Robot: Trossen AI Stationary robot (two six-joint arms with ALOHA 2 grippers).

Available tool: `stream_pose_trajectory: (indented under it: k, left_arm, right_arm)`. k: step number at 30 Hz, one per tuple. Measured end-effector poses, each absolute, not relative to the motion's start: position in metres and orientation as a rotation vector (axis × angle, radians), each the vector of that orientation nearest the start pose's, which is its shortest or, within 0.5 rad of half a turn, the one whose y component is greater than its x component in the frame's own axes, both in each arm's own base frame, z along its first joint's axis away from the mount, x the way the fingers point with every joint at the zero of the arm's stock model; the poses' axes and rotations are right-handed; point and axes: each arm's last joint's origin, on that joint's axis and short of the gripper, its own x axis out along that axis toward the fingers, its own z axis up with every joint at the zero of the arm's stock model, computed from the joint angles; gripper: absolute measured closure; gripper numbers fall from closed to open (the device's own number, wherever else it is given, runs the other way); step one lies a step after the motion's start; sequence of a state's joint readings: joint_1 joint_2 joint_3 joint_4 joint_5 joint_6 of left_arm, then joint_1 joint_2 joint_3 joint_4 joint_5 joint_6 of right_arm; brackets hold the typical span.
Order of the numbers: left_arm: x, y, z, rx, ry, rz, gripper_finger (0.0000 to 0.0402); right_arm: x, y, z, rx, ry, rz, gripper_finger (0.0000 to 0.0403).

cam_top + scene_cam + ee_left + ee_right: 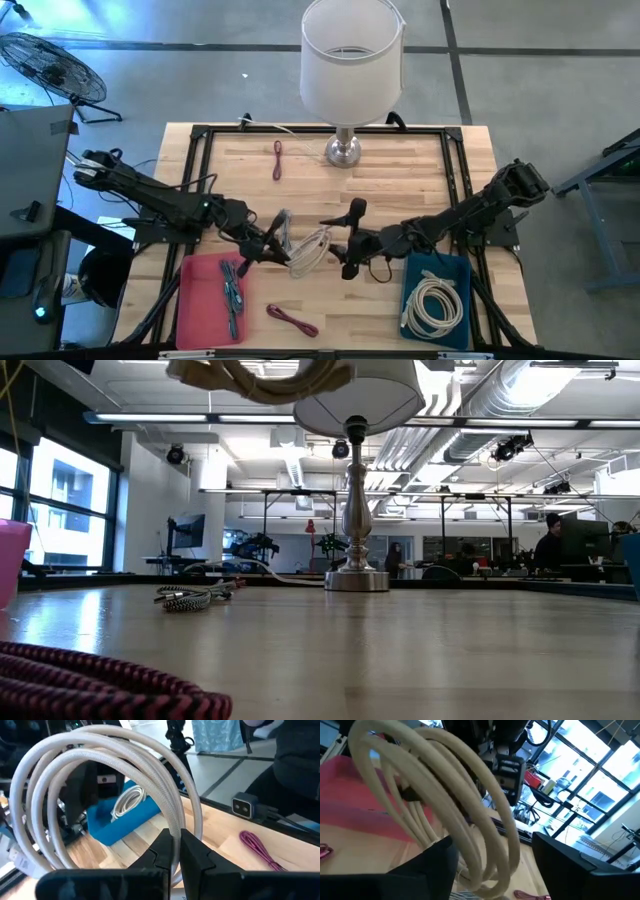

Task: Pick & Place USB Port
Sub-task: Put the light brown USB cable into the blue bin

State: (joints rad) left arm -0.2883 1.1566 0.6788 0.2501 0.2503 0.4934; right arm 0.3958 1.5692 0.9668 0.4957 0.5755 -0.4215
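Note:
Next, my right gripper grabs the rounded loops of the white USB cable (312, 250) to place it in the blue tray (452, 268).
A coiled white USB cable (312, 250) hangs in the air between my two grippers, above the table's middle; the low view shows it (260, 375) lifted clear. My left gripper (272, 248) is at its left side, shut on it. My right gripper (340, 258) is at its right side, open, and the coil's loops (445, 780) pass through the gap between its fingers. A pink tray (200, 305) holding a cable lies near left. A blue tray (452, 268) holding a white coil lies near right. My left gripper pinches one or two strands of the white coil (175, 827) between its two fingers, which lie across the strands. The coil (100, 760) stands up beyond the fingertips, clear of the table. Whether my right gripper touches the coil I cannot tell.
A lamp (345, 60) with a white shade stands at the far middle of the table. One maroon cable (278, 160) lies beside it, another (292, 320) near the front edge. A grey braided cable (190, 597) lies on the wood under the grippers.

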Motion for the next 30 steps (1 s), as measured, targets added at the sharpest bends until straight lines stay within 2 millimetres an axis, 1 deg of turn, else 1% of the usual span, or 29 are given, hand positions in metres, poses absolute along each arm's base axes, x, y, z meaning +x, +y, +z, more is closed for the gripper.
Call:
stream_pose_trajectory:
  k: [2, 4, 6, 9, 10, 16, 26, 28, 30]
  left_arm:
    - [0.2409, -0.0791, 0.2616, 0.49, 0.106, -0.588, 0.039]
    - [0.2423, -0.0792, 0.2597, 0.492, 0.114, -0.587, 0.0387]
    - [0.2424, -0.079, 0.2598, 0.493, 0.114, -0.584, 0.0385]
    - [0.2426, -0.0787, 0.2597, 0.494, 0.118, -0.571, 0.0383]
    - [0.2426, -0.0784, 0.2595, 0.495, 0.122, -0.562, 0.0383]
    - [0.2432, -0.0773, 0.2593, 0.501, 0.136, -0.515, 0.0382]
    - [0.2434, -0.0772, 0.2626, 0.475, 0.113, -0.497, 0.038]
    - [0.2434, -0.0772, 0.2629, 0.478, 0.109, -0.496, 0.0374]
    - [0.2436, -0.0771, 0.2632, 0.482, 0.107, -0.488, 0.0358]
  right_arm:
    - [0.3268, 0.118, 0.2683, -0.456, 0.131, -0.158, 0.0177]
    - [0.3266, 0.1176, 0.2676, -0.453, 0.139, -0.168, 0.0206]
    - [0.3262, 0.1175, 0.2661, -0.463, 0.158, -0.182, 0.0257]
    - [0.3256, 0.1165, 0.2632, -0.499, 0.193, -0.204, 0.0359]
    - [0.3254, 0.1163, 0.2624, -0.513, 0.203, -0.209, 0.0371]
    - [0.3249, 0.1152, 0.2618, -0.497, 0.215, -0.251, 0.0368]
    - [0.3247, 0.1152, 0.2608, -0.483, 0.222, -0.247, 0.0368]
    - [0.3247, 0.1152, 0.2606, -0.472, 0.223, -0.246, 0.0368]
    - [0.3246, 0.1152, 0.2602, -0.469, 0.225, -0.246, 0.0368]
